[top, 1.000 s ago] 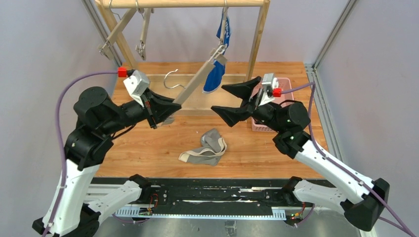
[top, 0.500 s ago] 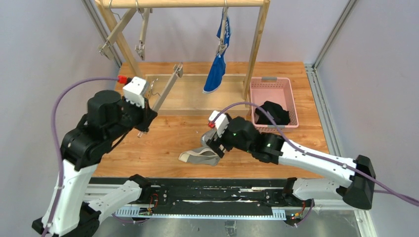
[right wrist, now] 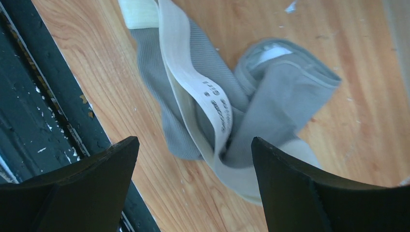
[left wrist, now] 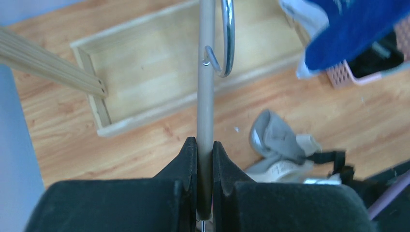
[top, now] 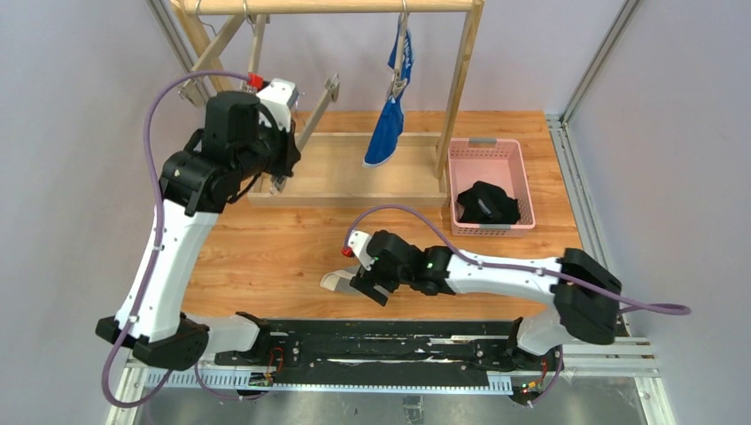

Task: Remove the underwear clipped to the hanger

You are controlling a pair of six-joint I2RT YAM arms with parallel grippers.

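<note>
In the right wrist view my fingers are still above the grey underwear's waistband, so my right gripper lowers and only then closes on the waistband.
My left gripper (top: 289, 159) (left wrist: 205, 145) is shut on the grey bar of a hanger (top: 317, 113) (left wrist: 205, 96), held up at the back left; its metal hook (left wrist: 225, 43) points away from me. Blue underwear (top: 390, 115) (left wrist: 348, 34) hangs clipped to another hanger on the rack. Grey underwear (right wrist: 270, 96) (left wrist: 275, 140) lies crumpled on the table near the front edge. My right gripper (top: 367, 279) (right wrist: 193, 140) hovers low over it, open, fingers either side and holding nothing. Black underwear (top: 485, 204) lies in the pink basket (top: 491, 146).
A wooden rack (top: 460, 80) stands over a shallow wooden tray (top: 354, 168) at the back. Two bare hangers (top: 257, 62) dangle from the rail's left end. A black rail (top: 381, 341) runs just beyond the table's near edge, close to my right gripper.
My left arm has moved the hanger slightly down and back toward the rack's left side. My right arm has swung from mid-air down and left onto the grey underwear, jaws staying wide.
</note>
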